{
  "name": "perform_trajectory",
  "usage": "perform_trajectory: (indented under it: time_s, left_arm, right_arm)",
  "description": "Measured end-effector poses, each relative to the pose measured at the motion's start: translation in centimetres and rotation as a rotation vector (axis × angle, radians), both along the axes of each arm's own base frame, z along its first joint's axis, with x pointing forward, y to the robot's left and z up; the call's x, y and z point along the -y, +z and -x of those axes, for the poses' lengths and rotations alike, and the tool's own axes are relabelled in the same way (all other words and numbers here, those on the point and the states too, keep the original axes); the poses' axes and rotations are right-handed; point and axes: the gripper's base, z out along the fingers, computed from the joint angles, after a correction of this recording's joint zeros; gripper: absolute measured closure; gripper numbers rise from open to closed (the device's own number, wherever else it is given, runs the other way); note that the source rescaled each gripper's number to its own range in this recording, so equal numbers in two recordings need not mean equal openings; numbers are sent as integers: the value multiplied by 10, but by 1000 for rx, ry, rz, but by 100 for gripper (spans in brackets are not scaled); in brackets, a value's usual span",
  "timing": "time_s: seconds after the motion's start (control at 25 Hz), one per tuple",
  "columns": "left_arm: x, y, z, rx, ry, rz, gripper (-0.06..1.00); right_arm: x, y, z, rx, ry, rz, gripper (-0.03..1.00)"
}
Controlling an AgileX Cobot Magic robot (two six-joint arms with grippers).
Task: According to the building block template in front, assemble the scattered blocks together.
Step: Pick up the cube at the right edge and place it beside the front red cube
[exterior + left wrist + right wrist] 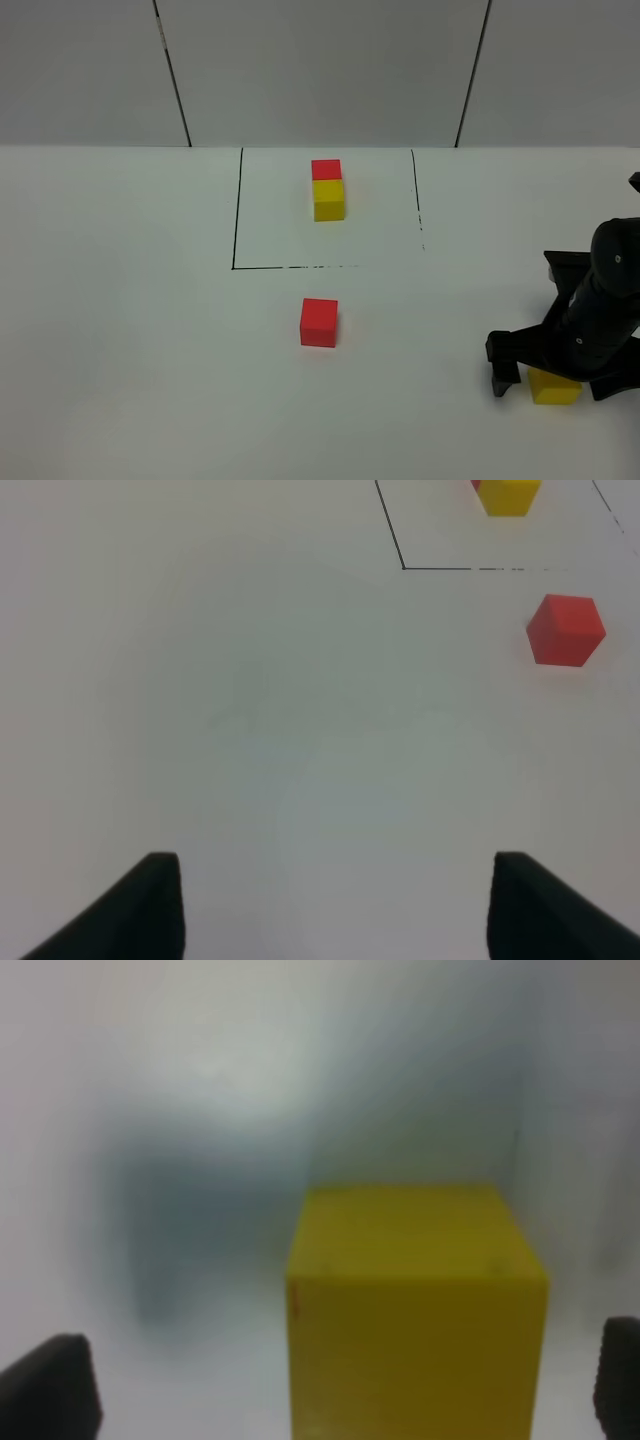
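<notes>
The yellow block needs to be grabbed by its opposite sides with my right gripper next, to join it to the red block (pixel 319 323).
The building block template is a red cube (pixel 325 169) joined to a yellow cube (pixel 329 199) inside a thin black drawn rectangle (pixel 237 210) at the back middle of the table. Of the scattered blocks, the red one (pixel 319 322) (pixel 565 630) lies alone in front of the frame. The yellow one (pixel 554 387) (pixel 415 1310) sits at the near right. My right gripper (pixel 555 378) (pixel 335 1390) stands open, lowered over that yellow block, with a finger on either side and a gap to each. My left gripper (pixel 345 910) is open over bare table, with nothing between its fingers.
The table is white, with a grey panelled wall (pixel 320 70) behind it. The left wrist view catches a corner of the frame line (pixel 403 568) and the template's yellow cube (pixel 508 495). The left arm does not show in the exterior high view.
</notes>
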Motion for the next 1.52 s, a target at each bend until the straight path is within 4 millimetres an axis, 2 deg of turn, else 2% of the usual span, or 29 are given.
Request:
perform_trajectory:
  time_s: [0.24,0.96,1.08,1.2,1.52]
  left_arm:
    - [0,0,0,0,0,0,57]
    - [0,0,0,0,0,0,57]
    - [0,0,0,0,0,0,57]
    - [0,0,0,0,1,1,57]
    - [0,0,0,0,1,1,57]
  right_arm:
    - [2,-16,7,-18,-4,6,-3]
    - [2,-17,5,31,-5,4,-1]
    - [2,-17,5,30,-1,8,7]
    - [4,-18,6,30,9,17,22]
    - [4,-18,3,64,13,18,71]
